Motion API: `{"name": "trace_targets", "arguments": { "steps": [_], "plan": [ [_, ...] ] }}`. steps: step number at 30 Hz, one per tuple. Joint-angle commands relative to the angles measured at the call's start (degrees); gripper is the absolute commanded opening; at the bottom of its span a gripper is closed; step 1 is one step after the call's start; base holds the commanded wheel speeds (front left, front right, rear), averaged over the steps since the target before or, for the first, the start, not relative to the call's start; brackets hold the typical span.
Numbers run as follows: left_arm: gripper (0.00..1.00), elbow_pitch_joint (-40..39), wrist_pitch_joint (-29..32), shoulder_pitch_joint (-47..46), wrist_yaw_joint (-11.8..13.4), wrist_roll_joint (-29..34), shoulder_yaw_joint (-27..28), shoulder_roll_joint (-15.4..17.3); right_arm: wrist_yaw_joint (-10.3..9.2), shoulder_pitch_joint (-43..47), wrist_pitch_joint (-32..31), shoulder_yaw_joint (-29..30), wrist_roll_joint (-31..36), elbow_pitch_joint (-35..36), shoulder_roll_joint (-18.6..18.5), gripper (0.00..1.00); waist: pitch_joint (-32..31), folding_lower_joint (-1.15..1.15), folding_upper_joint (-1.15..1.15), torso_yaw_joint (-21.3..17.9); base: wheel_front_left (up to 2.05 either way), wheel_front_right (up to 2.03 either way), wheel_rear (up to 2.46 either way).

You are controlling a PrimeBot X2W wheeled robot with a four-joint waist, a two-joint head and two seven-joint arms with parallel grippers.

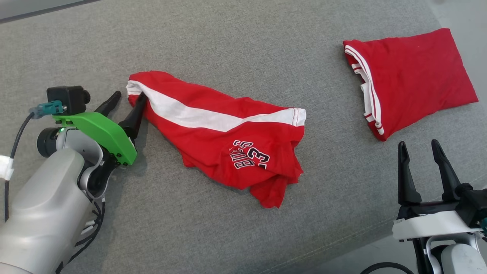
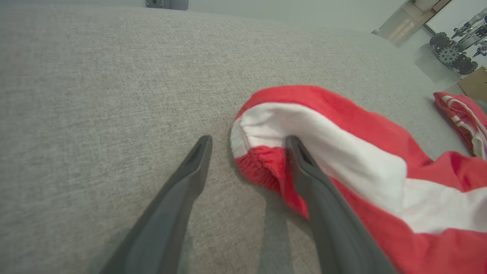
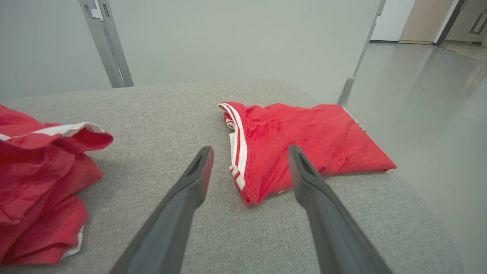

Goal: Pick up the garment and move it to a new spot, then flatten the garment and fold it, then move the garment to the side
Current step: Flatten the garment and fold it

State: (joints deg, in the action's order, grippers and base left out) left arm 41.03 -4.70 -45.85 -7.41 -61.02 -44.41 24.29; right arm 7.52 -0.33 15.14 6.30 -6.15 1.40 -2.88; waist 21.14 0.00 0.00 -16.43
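Note:
The striped end of the garment bunches up off the cushion and its lettered body (image 1: 249,155) lies slack, so the robot's left gripper needs to grab that bunched corner (image 1: 137,90) next.
A crumpled red garment (image 1: 228,137) with a broad white stripe and black-and-white lettering lies mid-surface on the grey cushion. My left gripper (image 1: 130,98) is open at the garment's left end; one finger presses into the red and white cloth there, the other stands beside it on bare fabric. In the left wrist view that garment end (image 2: 335,152) bunches around the right finger of the gripper (image 2: 249,141). My right gripper (image 1: 417,146) stands open at the lower right, holding nothing, well clear of the garment (image 3: 42,171).
A second red garment (image 1: 411,80), folded, with thin white stripes, lies at the back right near the cushion's corner, also ahead of the right gripper (image 3: 251,151) as the folded piece (image 3: 304,144). The cushion's front edge (image 1: 342,243) runs diagonally at lower right; floor lies beyond.

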Motion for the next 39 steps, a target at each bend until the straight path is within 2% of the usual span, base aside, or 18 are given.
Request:
{"name": "trace_targets", "arguments": {
  "steps": [1,5,6,7,8,11,17,23,25,28,30,32,33,36,39],
  "plan": [
    [1.00,0.09,0.45,-1.05,-0.11,-0.33,-0.93,0.47,-0.06,-0.74,-0.01,-0.14,-0.18,0.03,-0.04,1.00,0.70,0.00,0.00,-0.47,0.00,0.00,0.00],
    [1.00,1.88,1.15,-2.38,-0.11,-0.30,-3.67,0.15,-0.06,-1.01,-0.01,0.28,0.24,0.00,-0.04,1.00,1.22,0.00,0.00,-1.07,0.00,0.00,0.00],
    [0.68,2.61,0.97,-2.60,-0.11,-0.09,-4.23,0.01,-0.06,-1.06,-0.01,0.35,0.30,-0.01,-0.04,1.00,1.26,0.00,0.00,-1.18,0.00,0.00,0.00],
    [0.29,3.44,0.21,-3.03,-0.11,0.24,-4.61,-0.09,-0.06,-1.11,-0.01,0.42,0.28,-0.04,-0.04,1.00,1.28,0.00,0.00,-1.29,0.00,0.00,0.00],
    [0.00,4.18,-0.65,-3.45,-0.11,0.28,-4.83,-0.26,-0.06,-1.14,-0.01,0.50,0.26,-0.07,-0.04,1.00,1.25,0.00,0.00,-1.39,0.00,0.00,0.00],
    [0.00,5.37,-1.87,-4.27,-0.12,0.40,-6.14,-0.68,-0.06,-0.95,-0.01,0.86,-0.02,-0.21,-0.05,1.00,0.87,0.00,0.00,-1.38,0.00,0.00,0.00],
    [0.00,4.67,-5.77,-3.23,-0.12,-0.72,-7.32,0.60,-0.06,0.69,-0.01,1.82,-1.01,-0.27,-0.05,1.00,-0.90,0.00,0.00,0.09,0.00,0.00,0.00],
    [0.00,-1.43,-6.78,2.40,-0.03,-1.36,-8.64,3.67,-0.06,3.25,-0.01,2.75,-1.36,-0.27,-0.03,1.00,-3.58,0.00,0.00,3.41,0.00,0.00,0.00],
    [0.00,-5.57,-6.19,5.82,1.55,-1.58,-9.19,5.27,-0.06,4.54,-0.01,3.11,-1.00,-0.32,-0.07,1.00,-4.98,0.00,0.00,5.25,0.00,0.00,0.00],
    [0.00,-14.89,-5.94,12.36,6.09,-2.40,-9.58,8.21,-0.06,5.92,-0.01,3.10,-0.42,-0.07,-0.05,1.00,-6.78,0.00,0.00,7.87,0.00,0.00,0.00],
    [0.00,-22.58,-6.88,17.39,10.75,-2.67,-9.23,10.30,-0.06,6.57,-0.01,3.01,0.19,0.17,-0.08,1.00,-7.71,0.00,0.00,9.51,0.00,0.00,0.00],
    [0.00,-30.08,-7.95,22.55,16.08,-3.19,-8.49,11.91,-0.06,6.85,-0.01,3.00,0.66,0.41,-0.08,1.00,-8.09,0.00,0.00,10.94,0.00,0.00,0.00],
    [0.00,-36.47,-9.20,27.43,21.50,-3.59,-7.16,12.20,-0.06,7.06,-0.01,2.88,1.20,0.50,-0.05,1.00,-8.44,0.00,0.00,12.41,0.00,0.00,0.00],
    [0.00,-43.75,-10.09,34.00,26.94,-3.65,-5.40,10.84,-0.06,7.68,-0.01,3.01,1.81,0.52,-0.08,1.00,-9.17,0.00,0.00,14.39,0.00,0.00,0.00],
    [0.00,-47.47,-10.41,38.83,29.22,-3.57,-4.71,8.48,-0.06,8.24,-0.01,3.23,2.29,0.55,-0.08,1.00,-9.76,0.00,0.00,15.89,0.00,0.00,0.00]
  ]
}}
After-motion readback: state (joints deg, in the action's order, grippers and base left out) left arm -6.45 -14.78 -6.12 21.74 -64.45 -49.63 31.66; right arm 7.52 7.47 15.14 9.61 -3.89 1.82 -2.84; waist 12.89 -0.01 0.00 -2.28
